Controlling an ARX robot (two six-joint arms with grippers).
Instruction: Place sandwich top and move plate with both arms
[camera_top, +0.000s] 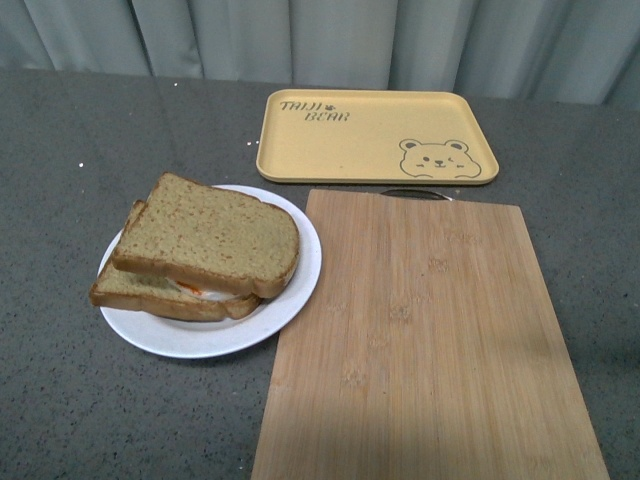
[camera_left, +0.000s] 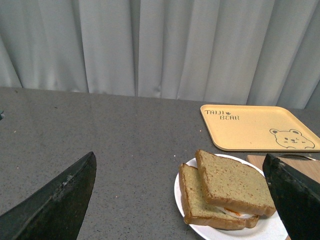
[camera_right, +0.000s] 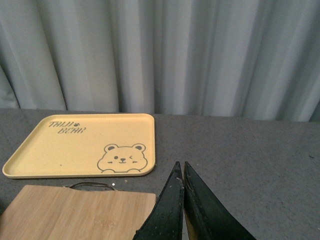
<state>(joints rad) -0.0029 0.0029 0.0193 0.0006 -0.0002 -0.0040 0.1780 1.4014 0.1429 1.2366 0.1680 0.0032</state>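
Loose bread slices sit in a crooked stack across the plate's middle, so I will next grab the plate with my left gripper by its bare near rim (camera_left: 212, 234).
The sandwich top (camera_top: 210, 233), a plain tan-brown bread slice, lies askew on a lower slice with egg showing between them, on the round white plate (camera_top: 290, 290) at the left of the grey table. It also shows in the left wrist view (camera_left: 232, 181), on the plate (camera_left: 272, 227). My left gripper (camera_left: 180, 172) is open and empty; its black fingers (camera_left: 60, 205) frame the view, held back from the plate. My right gripper (camera_right: 181, 167) is shut and empty over the grey table beside the cutting board. Neither arm shows in the front view.
A wooden cutting board (camera_top: 430, 340) lies right of the plate, touching its rim, and shows in the right wrist view (camera_right: 75, 212). A yellow bear-printed tray (camera_top: 375, 135) sits behind it. Grey curtains hang at the back.
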